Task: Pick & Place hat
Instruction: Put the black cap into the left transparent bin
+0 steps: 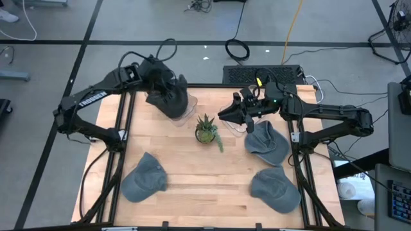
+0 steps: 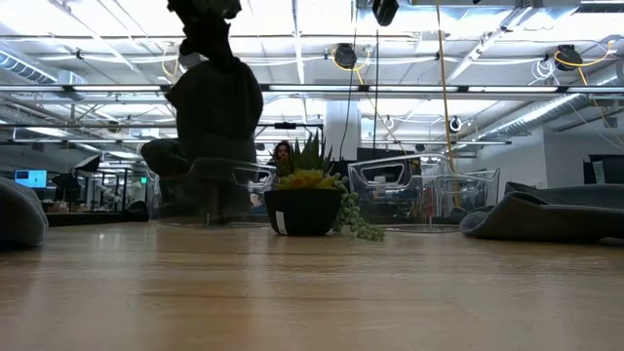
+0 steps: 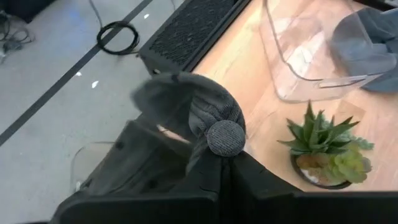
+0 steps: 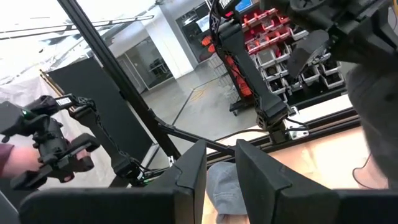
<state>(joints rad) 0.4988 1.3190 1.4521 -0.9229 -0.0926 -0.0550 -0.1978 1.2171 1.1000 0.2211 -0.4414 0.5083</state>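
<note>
The cap hangs with its far edge [image 1: 183,81] [image 3: 144,94] past the container's rim toward the frame. From here, my left gripper should keep hold and lower about 12 cm first, then let go of the cap inside the clear container.
A dark grey cap [image 1: 168,99] hangs from my left gripper [image 1: 158,82] at the table's far left, over a clear container [image 1: 187,102]. In the low view the cap [image 2: 214,107] hangs down to the container [image 2: 226,187]; whether they touch I cannot tell. Three more grey caps lie flat on the table: one right of centre [image 1: 266,142], one near right [image 1: 275,189], one near left [image 1: 142,176]. My right gripper [image 1: 223,115] hovers above the table right of the plant, pointing left, fingers slightly apart [image 4: 221,171], holding nothing. My left gripper pinches the cap's crown between its two fingers right beside the top button [image 3: 225,137], coming from above and pointing down. The cloth bunches at the hold. The cap hangs below the fingers, lifted clear of the table, brim end lowest [image 2: 161,156].
A small potted succulent [image 1: 207,131] stands at the table's centre between the arms. A second clear container [image 3: 298,62] sits at the far right, beside the right-centre cap. A black frame [image 1: 122,128] borders the table. Bare wood shows along the near middle [image 1: 205,186].
</note>
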